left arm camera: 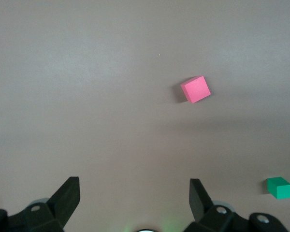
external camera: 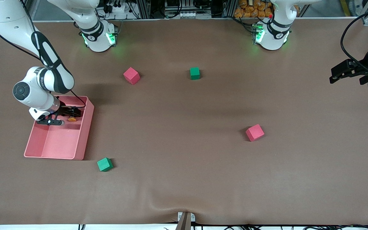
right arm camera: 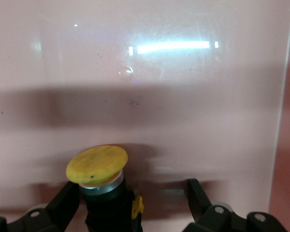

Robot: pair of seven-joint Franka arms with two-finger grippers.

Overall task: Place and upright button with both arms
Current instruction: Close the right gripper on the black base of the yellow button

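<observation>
The button's black body [right arm camera: 106, 203] is between my right gripper's lowered fingers, so they would hold the button if they closed now. My right gripper should close on the button.
The button [external camera: 72, 119] has a round orange-yellow cap on a black body and lies in the pink bin [external camera: 85, 134] at the right arm's end of the table. My right gripper [external camera: 70, 117] is down in the bin, open, its fingers on either side of the button. In the right wrist view the button [right arm camera: 97, 164] sits close against one finger of the right gripper [right arm camera: 133, 193], with a wide gap to the other finger. My left gripper [external camera: 333, 74] waits in the air over the left arm's end of the table, open and empty [left arm camera: 134, 186].
Two red cubes [external camera: 131, 75] [external camera: 255, 132] and two green cubes [external camera: 195, 73] [external camera: 104, 164] are scattered on the brown table. The left wrist view shows a red cube [left arm camera: 195, 89] and a green cube [left arm camera: 279, 187] below it. The bin's walls surround the right gripper.
</observation>
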